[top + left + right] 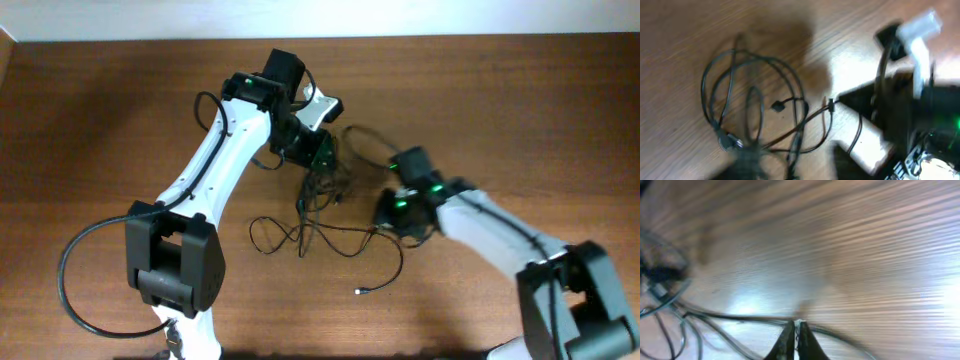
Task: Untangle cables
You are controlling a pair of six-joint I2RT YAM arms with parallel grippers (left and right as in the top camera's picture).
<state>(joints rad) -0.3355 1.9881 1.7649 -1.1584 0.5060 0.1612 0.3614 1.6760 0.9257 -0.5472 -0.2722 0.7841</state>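
The bunched cables should next be gripped by my left gripper at the tangle's far side (pixel 319 186) (pixel 796 143), so the loops and plug ends stay free for untangling.
The cables (pixel 310 215) lie as thin black strands tangled in the middle of the wooden table, with a loop (pixel 365 145) reaching back and a loose plug end (pixel 358 291) in front. My left gripper (pixel 322 152) hovers over the tangle's far side. In the left wrist view its blurred fingers stand apart, open (pixel 792 167), over the looped cables (pixel 755 90). My right gripper (pixel 383 225) sits low at the tangle's right edge. In the right wrist view it is shut (pixel 797 326) on nothing, with one cable strand (pixel 740 316) that runs just beyond its tips.
The right arm's black gripper body (pixel 870 142) fills the right side of the left wrist view, close to the left gripper. A thick black arm cable (pixel 75 270) loops at the front left. The table's back edge (pixel 400 38) runs along the top.
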